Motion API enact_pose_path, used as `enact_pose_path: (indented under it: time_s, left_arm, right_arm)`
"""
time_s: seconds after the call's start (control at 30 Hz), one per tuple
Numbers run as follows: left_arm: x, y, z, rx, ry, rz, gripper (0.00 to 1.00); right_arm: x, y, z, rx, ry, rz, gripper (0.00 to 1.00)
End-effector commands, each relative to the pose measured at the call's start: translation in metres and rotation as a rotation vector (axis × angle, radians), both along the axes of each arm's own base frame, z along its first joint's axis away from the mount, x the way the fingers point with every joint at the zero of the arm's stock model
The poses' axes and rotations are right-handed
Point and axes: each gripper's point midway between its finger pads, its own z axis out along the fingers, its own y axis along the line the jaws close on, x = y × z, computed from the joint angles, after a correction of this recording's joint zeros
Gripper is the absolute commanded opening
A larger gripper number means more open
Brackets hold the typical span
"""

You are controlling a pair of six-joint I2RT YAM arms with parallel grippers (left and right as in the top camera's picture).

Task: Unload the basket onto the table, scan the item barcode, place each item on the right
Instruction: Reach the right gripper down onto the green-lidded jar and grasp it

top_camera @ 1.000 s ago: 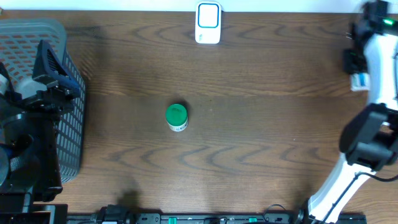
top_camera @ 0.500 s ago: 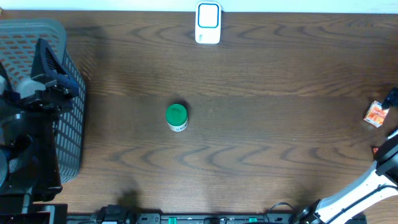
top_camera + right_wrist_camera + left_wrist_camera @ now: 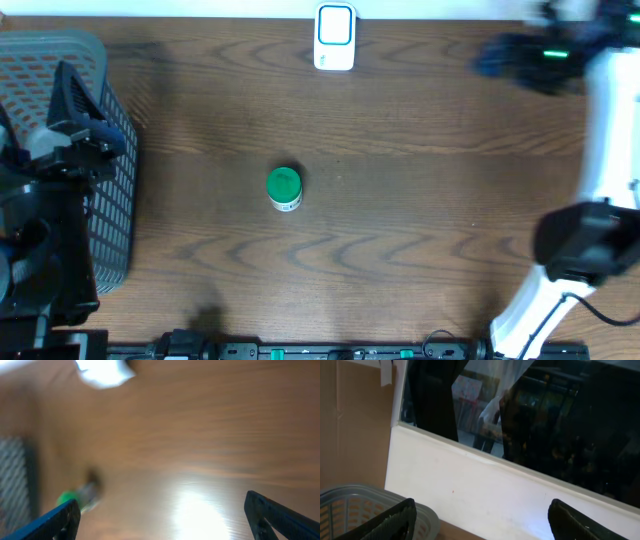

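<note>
Next, the right gripper grabs the small jar by its sides near the green lid (image 3: 284,187). This leaves the jar's lower label exposed for scanning.
The item, a small jar with a green lid (image 3: 284,187), stands alone at the middle of the wooden table; no barcode shows. It appears as a green blur (image 3: 67,497) in the right wrist view. The white scanner (image 3: 335,37) stands at the far edge, and is a white blur (image 3: 102,371) in the right wrist view. My right gripper (image 3: 500,55) is blurred above the far right of the table, open (image 3: 162,515) and holding nothing. My left gripper (image 3: 85,110) hovers over the basket, open (image 3: 482,520) and empty, facing the wall.
A grey mesh basket (image 3: 110,215) fills the left edge of the table, its rim (image 3: 350,495) also showing in the left wrist view. The right arm's white links (image 3: 610,130) run down the right side. A white wall and dark window lie behind the table.
The right arm has swung from the right edge up to the far right, and its jaws have opened. A small orange packet seen at the right edge half a second ago no longer shows. The left arm is still.
</note>
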Motion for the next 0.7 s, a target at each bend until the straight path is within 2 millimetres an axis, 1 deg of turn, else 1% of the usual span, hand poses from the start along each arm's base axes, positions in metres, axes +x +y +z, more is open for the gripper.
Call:
enact_pose_path:
  time_s: [0.0, 0.03, 0.07, 0.1, 0.2, 0.23, 0.3, 0.33, 0.37, 0.47, 0.57, 0.67]
  left_arm:
    - [-0.013, -0.001, 0.006, 0.010, -0.031, -0.007, 0.84]
    - [-0.016, -0.001, 0.008, 0.010, -0.039, -0.007, 0.85]
    - [-0.019, -0.001, 0.009, 0.010, -0.045, -0.007, 0.84]
    - [-0.021, -0.001, 0.010, 0.010, -0.052, -0.007, 0.84]
    - [-0.027, -0.001, 0.013, 0.010, -0.065, -0.007, 0.84]
    - [-0.028, -0.001, 0.014, 0.010, -0.068, -0.007, 0.85]
    - [-0.030, -0.001, 0.014, 0.010, -0.071, -0.007, 0.84]
    - [-0.030, -0.001, 0.014, 0.010, -0.071, -0.007, 0.84]
    - [-0.030, -0.001, 0.014, 0.010, -0.071, -0.007, 0.84]
    - [-0.030, -0.001, 0.014, 0.010, -0.071, -0.007, 0.84]
    - [-0.030, -0.001, 0.014, 0.010, -0.071, -0.007, 0.84]
    - [-0.030, -0.001, 0.014, 0.010, -0.071, -0.007, 0.85]
  right_arm:
    - [-0.027, 0.119, -0.016, 0.068, 0.084, 0.213, 0.99]
    - [-0.035, 0.141, -0.025, 0.055, 0.120, 0.230, 0.99]
    - [-0.045, 0.164, -0.037, 0.024, 0.164, 0.241, 0.99]
    - [-0.053, 0.183, -0.050, -0.021, 0.203, 0.239, 0.99]
    - [-0.071, 0.217, -0.079, -0.156, 0.251, 0.212, 0.98]
    - [-0.078, 0.228, -0.085, -0.194, 0.255, 0.206, 0.98]
    - [-0.089, 0.248, -0.090, -0.219, 0.248, 0.215, 0.97]
    - [-0.098, 0.267, -0.094, -0.239, 0.237, 0.215, 0.97]
    - [-0.101, 0.271, -0.097, -0.272, 0.221, 0.203, 0.99]
    - [-0.107, 0.277, -0.110, -0.373, 0.193, 0.161, 0.99]
    - [-0.115, 0.292, -0.125, -0.382, 0.205, 0.187, 0.99]
    - [-0.119, 0.301, -0.138, -0.387, 0.224, 0.190, 0.99]
